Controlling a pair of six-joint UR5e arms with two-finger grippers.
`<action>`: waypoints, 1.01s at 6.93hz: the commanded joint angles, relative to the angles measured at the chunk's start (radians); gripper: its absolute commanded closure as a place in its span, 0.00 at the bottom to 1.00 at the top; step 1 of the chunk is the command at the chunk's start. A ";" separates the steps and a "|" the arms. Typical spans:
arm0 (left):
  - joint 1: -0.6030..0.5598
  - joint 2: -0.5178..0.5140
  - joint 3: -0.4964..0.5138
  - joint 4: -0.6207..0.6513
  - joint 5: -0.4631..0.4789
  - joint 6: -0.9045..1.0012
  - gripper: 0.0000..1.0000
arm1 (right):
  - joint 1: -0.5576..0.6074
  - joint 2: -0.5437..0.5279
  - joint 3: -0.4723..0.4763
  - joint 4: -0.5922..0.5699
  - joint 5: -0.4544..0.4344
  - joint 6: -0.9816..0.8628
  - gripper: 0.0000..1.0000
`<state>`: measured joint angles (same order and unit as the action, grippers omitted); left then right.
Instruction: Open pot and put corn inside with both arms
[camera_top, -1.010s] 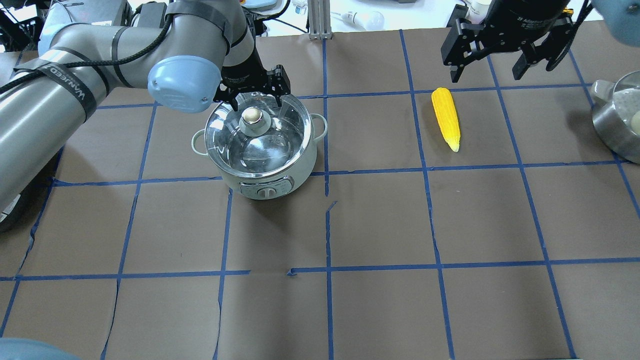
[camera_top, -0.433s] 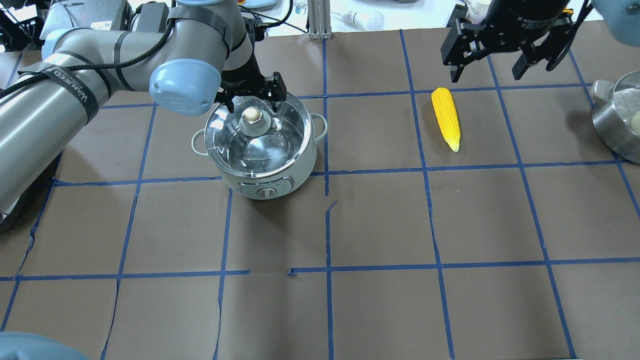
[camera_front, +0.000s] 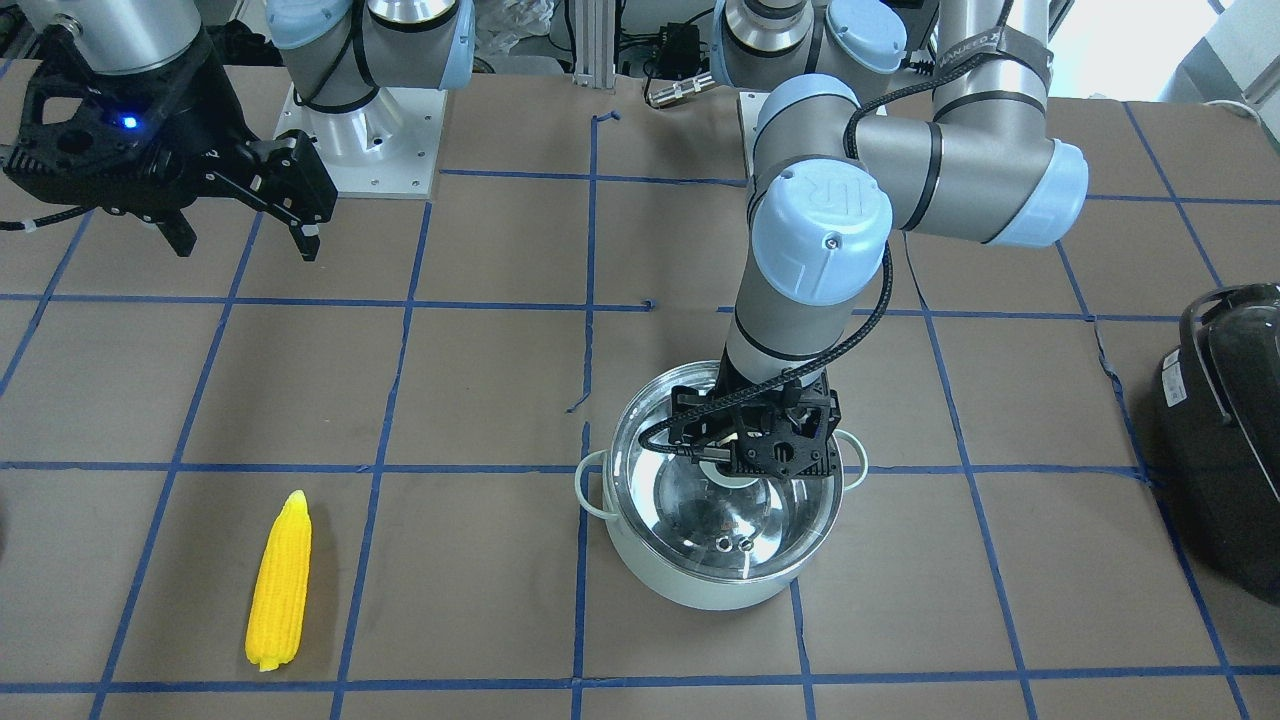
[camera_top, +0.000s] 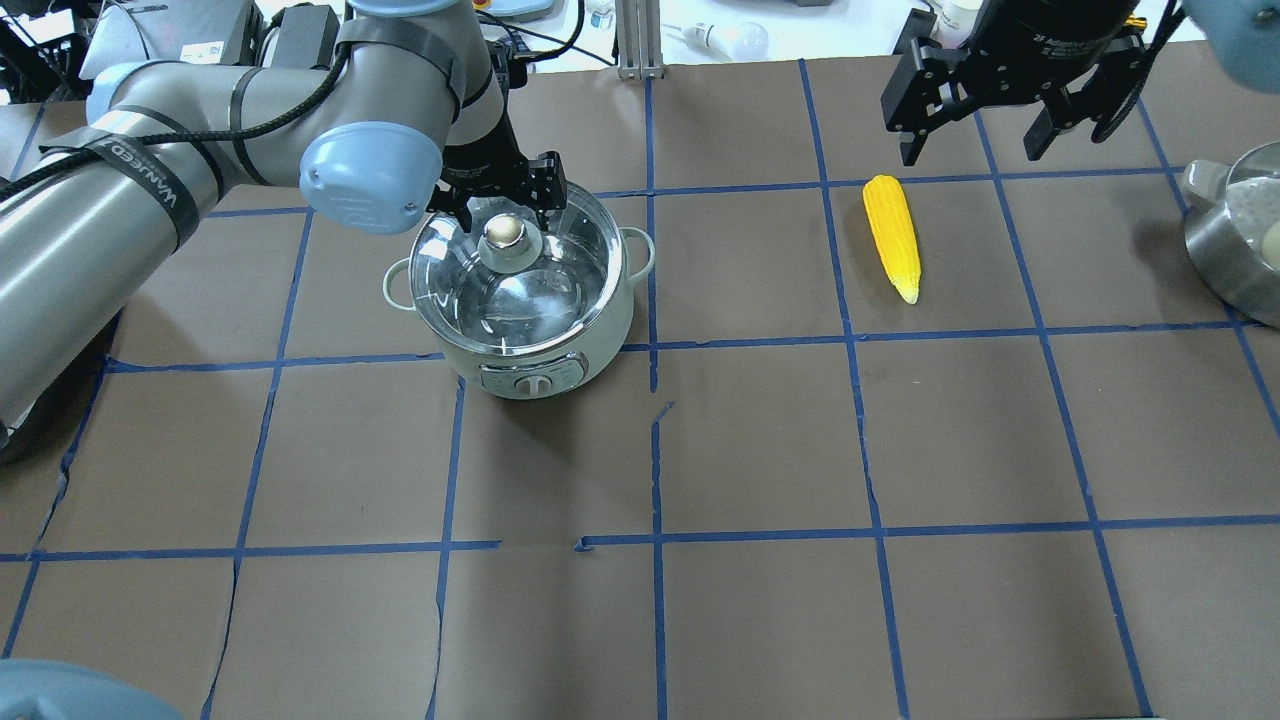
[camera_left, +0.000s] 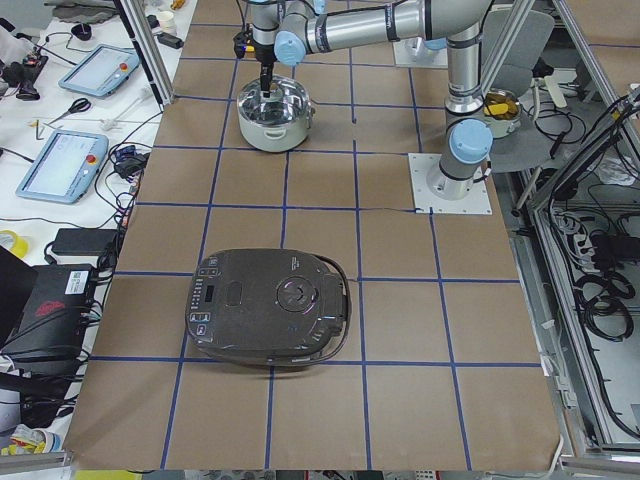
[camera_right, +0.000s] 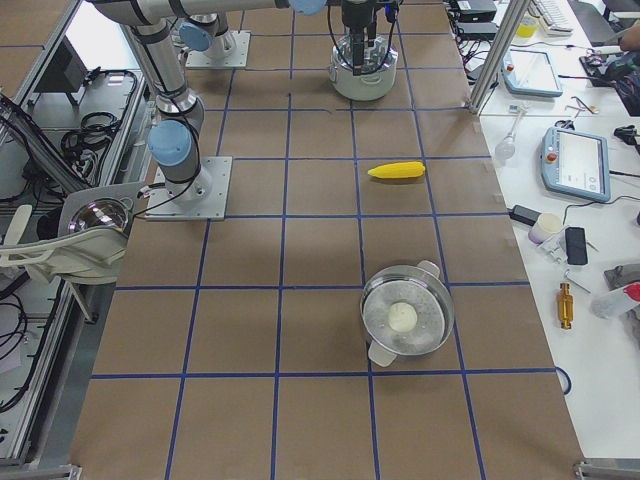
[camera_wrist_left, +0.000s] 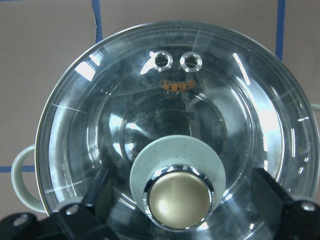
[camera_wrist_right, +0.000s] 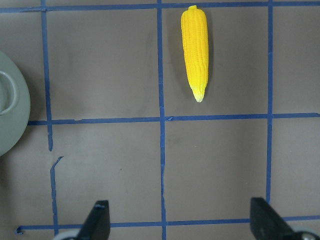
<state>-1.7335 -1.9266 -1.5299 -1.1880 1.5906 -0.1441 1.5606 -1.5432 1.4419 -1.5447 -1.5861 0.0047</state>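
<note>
I need to open the pot for the corn, so I should next grab the glass lid by its brass-coloured knob (camera_wrist_left: 177, 200) with my left gripper.
The pale mint-white pot (camera_top: 545, 345) stands left of centre with its glass lid (camera_top: 540, 295) on. My left gripper (camera_top: 503, 203) is open and low over the lid. Its fingers (camera_wrist_left: 272, 197) stand on either side of the brass-coloured knob (camera_wrist_left: 177, 200) without touching it. It also shows in the front-facing view (camera_front: 757, 457). The yellow corn (camera_top: 892, 235) lies flat on the table to the right, tip toward the robot. My right gripper (camera_top: 972, 150) is open and empty, hanging above the table nearer me than the corn. The corn also shows in the right wrist view (camera_wrist_right: 195, 50).
A large black domed appliance (camera_front: 1225, 440) sits at the table end on my left. A steel pot (camera_top: 1215, 250) holding a white ball stands at the right edge. The brown table has a blue tape grid.
My left gripper has come down a little over the lid, and its fingers now flank the knob more closely. The right arm, corn and pot have not moved.
</note>
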 joint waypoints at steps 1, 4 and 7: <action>0.000 0.000 -0.021 0.001 -0.003 -0.002 0.26 | -0.001 0.000 0.000 -0.002 0.000 0.000 0.00; 0.002 0.003 -0.016 0.001 -0.011 0.001 0.36 | 0.001 0.000 0.000 -0.002 0.000 0.000 0.00; 0.005 0.006 -0.018 0.001 -0.011 0.006 0.50 | 0.001 0.000 0.000 -0.002 0.000 0.000 0.00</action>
<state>-1.7303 -1.9222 -1.5470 -1.1873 1.5801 -0.1412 1.5612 -1.5432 1.4420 -1.5463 -1.5861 0.0054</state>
